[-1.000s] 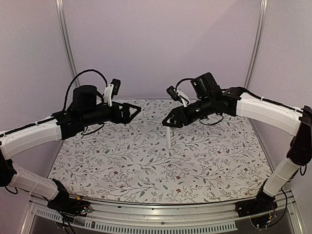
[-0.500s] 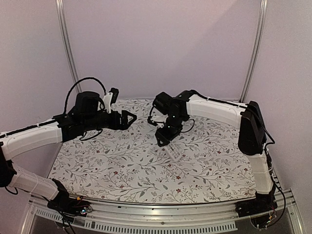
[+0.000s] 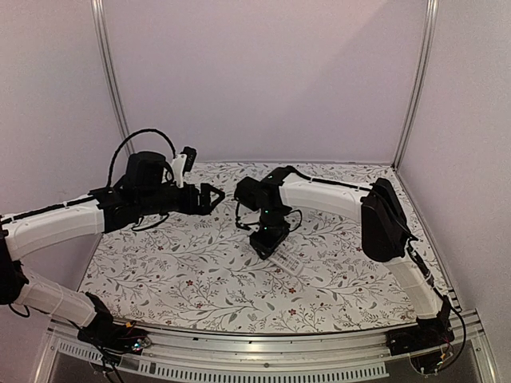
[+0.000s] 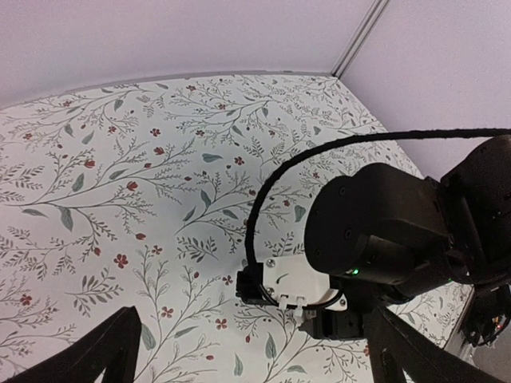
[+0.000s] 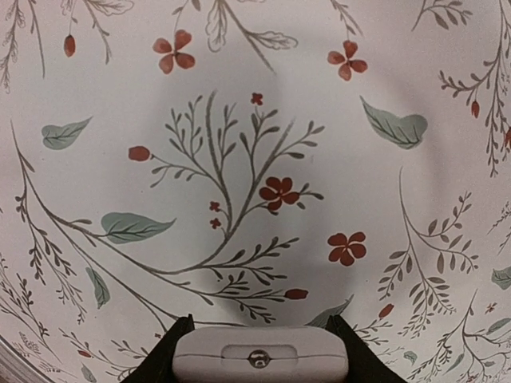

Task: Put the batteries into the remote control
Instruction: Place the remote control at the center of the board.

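Observation:
The remote control sits low over the flat, empty floral table, so it is now time for my right gripper to release the remote control.
The remote control (image 3: 287,261) is a slim white bar. My right gripper (image 3: 272,244) is shut on it and holds it slanted, low over the middle of the floral table. In the right wrist view the remote's end face (image 5: 261,361) sits between the two dark fingers (image 5: 169,355), with the gripper (image 5: 260,335) pointing straight down at the tabletop. My left gripper (image 3: 210,196) hovers left of the right wrist, open and empty. Its fingers (image 4: 104,351) are spread wide in the left wrist view. The batteries are not in view.
The right arm's black wrist (image 4: 383,231) and its cable (image 4: 263,199) fill the right half of the left wrist view, close ahead of the left gripper (image 4: 254,319). The floral table (image 3: 176,271) is closed in by white walls on three sides.
The right arm has swung left and down, carrying the remote from upright at mid-height to a low slant over the table's middle. The left gripper has drawn back slightly.

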### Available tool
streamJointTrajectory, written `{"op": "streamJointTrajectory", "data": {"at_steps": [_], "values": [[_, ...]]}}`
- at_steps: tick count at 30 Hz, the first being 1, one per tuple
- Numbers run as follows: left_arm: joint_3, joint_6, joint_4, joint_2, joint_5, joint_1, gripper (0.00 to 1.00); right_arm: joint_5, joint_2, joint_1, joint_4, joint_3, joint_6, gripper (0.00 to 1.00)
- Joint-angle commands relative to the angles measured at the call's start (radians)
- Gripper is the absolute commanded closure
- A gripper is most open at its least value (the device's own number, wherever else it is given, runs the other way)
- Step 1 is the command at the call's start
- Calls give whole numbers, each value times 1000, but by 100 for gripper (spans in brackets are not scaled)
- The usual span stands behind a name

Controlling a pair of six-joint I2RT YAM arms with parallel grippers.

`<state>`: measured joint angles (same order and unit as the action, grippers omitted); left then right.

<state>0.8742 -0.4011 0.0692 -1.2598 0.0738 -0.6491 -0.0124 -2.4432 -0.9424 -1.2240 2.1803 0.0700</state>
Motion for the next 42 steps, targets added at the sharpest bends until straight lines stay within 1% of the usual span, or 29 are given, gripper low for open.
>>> {"op": "streamJointTrajectory", "data": {"at_steps": [1, 7, 10, 11, 12, 14, 17, 20, 22, 26, 28, 31, 34, 37, 42], "values": [[-11, 11, 6, -17, 7, 17, 0, -24, -49, 0, 11, 12, 10, 61], [-6, 16, 14, -19, 7, 17, 0, -14, -62, -1, 32, 14, 10, 51], [-6, 18, 21, -17, -5, 17, 0, 1, -60, -1, 40, 13, 8, 48], [-6, 18, 21, -18, -6, 17, 0, 2, -58, -1, 43, 12, 8, 46], [-6, 18, 22, -18, -7, 17, 0, 27, -56, 0, 44, 12, 8, 41], [-5, 20, 23, -18, -8, 17, 0, 37, -52, 1, 49, 10, 10, 39], [-5, 21, 21, -17, -8, 17, 0, 46, -43, 2, 57, 4, 8, 29], [-5, 24, 20, -14, -6, 17, 0, 57, -22, 9, 67, -8, 3, 25], [-9, 23, 16, -13, -5, 16, 0, 85, 37, 25, 118, -66, -7, 24], [-10, 23, 17, -21, 3, 12, 1, 141, 216, 83, 262, -269, -39, 21], [-11, 27, 13, -25, 1, 7, 0, 124, 308, 113, 315, -369, -42, 20], [-6, 32, 12, -33, 0, 1, 0, 52, 407, 156, 372, -509, -41, 19], [-2, 38, 15, -40, -8, -5, 0, -29, 454, 190, 408, -597, -33, 16], [3, 42, 20, -44, -19, -9, 0, -103, 461, 197, 428, -658, -16, 16], [9, 46, 26, -45, -26, -11, 1, -158, 435, 194, 457, -710, -7, 15]]}}
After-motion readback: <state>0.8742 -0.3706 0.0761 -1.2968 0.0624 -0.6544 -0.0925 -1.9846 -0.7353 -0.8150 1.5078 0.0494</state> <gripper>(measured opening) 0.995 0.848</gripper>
